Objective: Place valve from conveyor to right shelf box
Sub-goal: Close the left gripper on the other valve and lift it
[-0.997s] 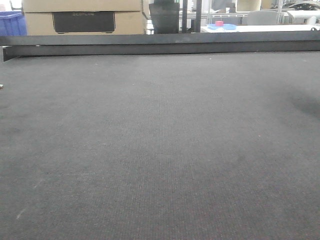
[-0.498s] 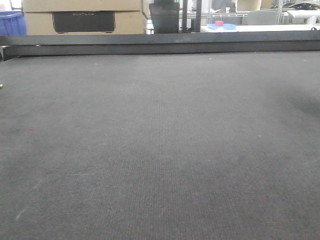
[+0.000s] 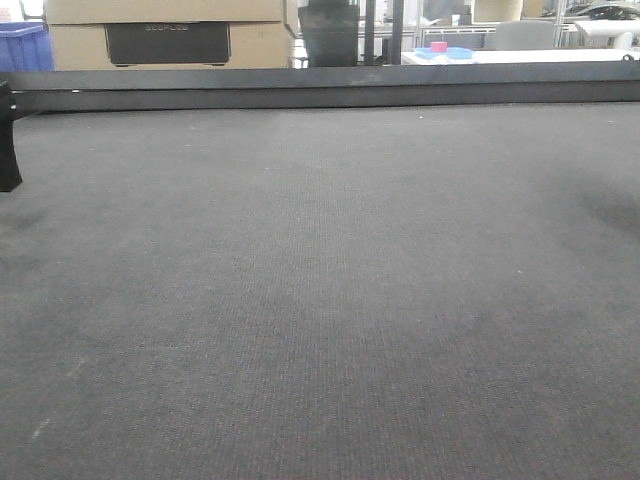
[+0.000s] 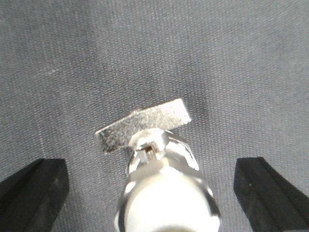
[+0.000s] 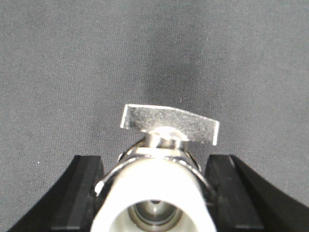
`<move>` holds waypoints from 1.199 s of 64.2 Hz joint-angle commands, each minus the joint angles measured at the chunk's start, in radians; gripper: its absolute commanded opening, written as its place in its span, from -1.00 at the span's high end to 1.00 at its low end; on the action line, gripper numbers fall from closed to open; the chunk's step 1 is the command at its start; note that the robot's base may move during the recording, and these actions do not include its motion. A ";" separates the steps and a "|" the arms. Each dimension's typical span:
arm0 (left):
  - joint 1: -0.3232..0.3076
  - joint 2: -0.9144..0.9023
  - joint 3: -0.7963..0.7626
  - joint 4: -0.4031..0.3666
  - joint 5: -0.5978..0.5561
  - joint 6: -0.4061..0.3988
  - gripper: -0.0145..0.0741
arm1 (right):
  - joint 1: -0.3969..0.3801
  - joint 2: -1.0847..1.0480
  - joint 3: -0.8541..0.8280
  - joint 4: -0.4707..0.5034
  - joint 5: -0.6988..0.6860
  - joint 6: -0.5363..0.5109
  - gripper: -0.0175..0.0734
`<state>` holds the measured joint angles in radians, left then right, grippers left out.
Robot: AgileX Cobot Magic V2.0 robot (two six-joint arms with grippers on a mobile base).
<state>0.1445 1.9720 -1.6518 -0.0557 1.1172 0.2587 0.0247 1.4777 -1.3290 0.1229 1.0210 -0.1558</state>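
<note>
My left gripper grips the valve by its whitish end [image 4: 168,205] next, since that leaves the valve's flat handle [image 4: 144,124] free on the way to the shelf box.
In the left wrist view a shiny silver valve [image 4: 166,188] with a flat handle and whitish end lies on the dark grey conveyor [image 4: 96,58]. My left gripper [image 4: 149,166] stands open, its black fingers [image 4: 31,193] well apart from the valve on both sides. The right wrist view shows another valve [image 5: 157,186], and my right gripper [image 5: 154,162] is shut on it, pads [image 5: 84,193] pressing its sides above the belt [image 5: 72,63]. Only a black finger [image 3: 8,140] shows at the front view's left edge. No valve shows in the front view. The right shelf box is out of view.
A black rail [image 3: 320,88] edges the far side of the belt [image 3: 320,300]. Beyond it stand a cardboard box [image 3: 170,35], a blue crate [image 3: 22,45] and a white table with a blue and pink item [image 3: 445,50].
A black finger has come into the front view at the left edge, where only a tiny speck showed before. The belt otherwise looks the same.
</note>
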 commanded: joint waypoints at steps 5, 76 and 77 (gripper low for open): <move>0.002 -0.001 -0.011 -0.009 -0.005 -0.007 -0.53 | -0.001 -0.022 -0.007 -0.001 -0.036 -0.006 0.95; -0.098 -0.415 -0.109 -0.027 0.104 -0.086 0.92 | 0.003 -0.066 -0.216 0.081 0.107 -0.006 0.95; -0.104 -0.426 -0.109 -0.027 0.104 -0.086 0.92 | 0.006 -0.066 -0.226 0.081 0.111 -0.006 0.95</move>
<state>0.0576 1.5984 -1.7506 -0.0724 1.2334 0.1876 0.0247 1.4358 -1.4870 0.1764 1.1289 -0.1558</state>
